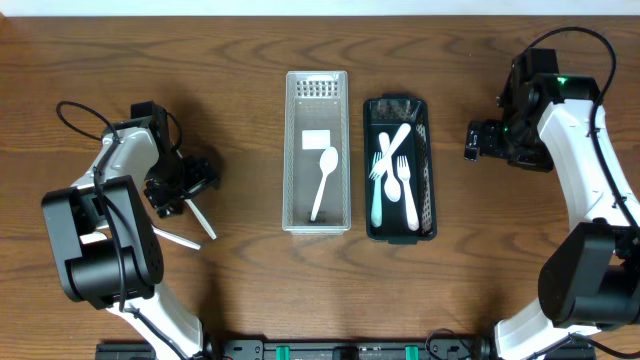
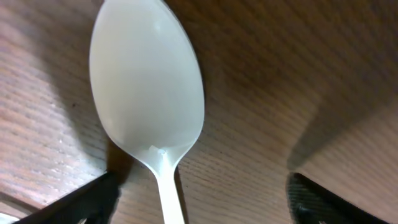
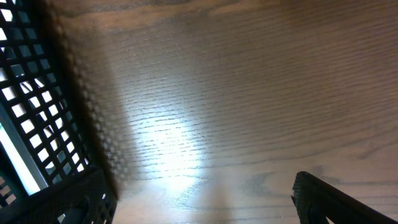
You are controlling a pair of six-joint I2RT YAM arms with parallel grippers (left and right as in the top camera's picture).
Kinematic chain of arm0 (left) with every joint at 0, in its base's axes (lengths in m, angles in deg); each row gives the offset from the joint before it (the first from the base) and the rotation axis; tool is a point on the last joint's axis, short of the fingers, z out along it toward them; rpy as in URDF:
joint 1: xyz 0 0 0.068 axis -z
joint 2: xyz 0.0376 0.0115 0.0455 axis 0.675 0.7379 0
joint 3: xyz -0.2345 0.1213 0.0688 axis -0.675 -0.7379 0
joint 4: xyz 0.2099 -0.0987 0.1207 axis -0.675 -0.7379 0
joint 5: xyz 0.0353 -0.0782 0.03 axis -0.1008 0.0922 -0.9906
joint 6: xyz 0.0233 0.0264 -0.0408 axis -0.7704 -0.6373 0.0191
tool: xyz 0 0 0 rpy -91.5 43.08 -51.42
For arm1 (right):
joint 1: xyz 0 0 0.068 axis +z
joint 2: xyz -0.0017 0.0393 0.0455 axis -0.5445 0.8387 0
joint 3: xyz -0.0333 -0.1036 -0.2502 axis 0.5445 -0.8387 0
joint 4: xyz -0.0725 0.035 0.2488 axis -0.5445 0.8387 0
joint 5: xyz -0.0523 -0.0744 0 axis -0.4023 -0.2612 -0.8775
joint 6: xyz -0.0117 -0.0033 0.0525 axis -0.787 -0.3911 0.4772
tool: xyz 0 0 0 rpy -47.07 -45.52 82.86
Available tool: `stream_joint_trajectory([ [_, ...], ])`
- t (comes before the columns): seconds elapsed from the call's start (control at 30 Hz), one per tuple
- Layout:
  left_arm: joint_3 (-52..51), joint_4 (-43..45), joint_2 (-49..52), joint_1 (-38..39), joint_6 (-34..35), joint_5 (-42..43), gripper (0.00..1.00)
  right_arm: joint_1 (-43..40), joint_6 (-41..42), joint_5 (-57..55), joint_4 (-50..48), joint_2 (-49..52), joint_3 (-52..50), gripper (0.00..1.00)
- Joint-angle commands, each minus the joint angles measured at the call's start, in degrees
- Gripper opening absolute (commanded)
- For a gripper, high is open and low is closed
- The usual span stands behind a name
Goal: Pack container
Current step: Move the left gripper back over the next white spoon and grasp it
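Observation:
The white spoon's narrow handle is between my left gripper's fingers, close to the spoon's bowl, so my left gripper should close. Closing now would hold the handle.
A white slotted container stands mid-table with one white spoon in it. A black slotted container to its right holds several white utensils and a teal one. My left gripper is open low over the table at the left, its fingers either side of the handle of a white spoon lying there; it is not closed on it. My right gripper is open and empty, right of the black container.
A second white utensil lies on the wooden table just below the left gripper. Bare wood shows between the right gripper's fingers. Both arms' cables loop near the table's side edges.

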Motion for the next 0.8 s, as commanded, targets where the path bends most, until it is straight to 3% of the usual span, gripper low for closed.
stream_joint_trajectory([
  [0.0, -0.15, -0.33, 1.49, 0.09, -0.55, 0.13, 0.76, 0.59, -0.83, 0.46, -0.02, -0.55, -0.02, 0.99],
  [0.17, -0.15, -1.03, 1.49, 0.09, -0.55, 0.13, 0.63, 0.59, -0.85, 0.44, -0.04, -0.55, -0.02, 0.99],
  [0.27, -0.15, -1.11, 1.49, 0.09, -0.55, 0.11, 0.48, 0.59, -0.83, 0.46, -0.07, -0.55, -0.02, 0.99],
  [0.77, -0.15, -1.14, 1.49, 0.09, -0.52, 0.13, 0.32, 0.59, -0.85, 0.42, -0.04, -0.55, -0.02, 0.99],
])
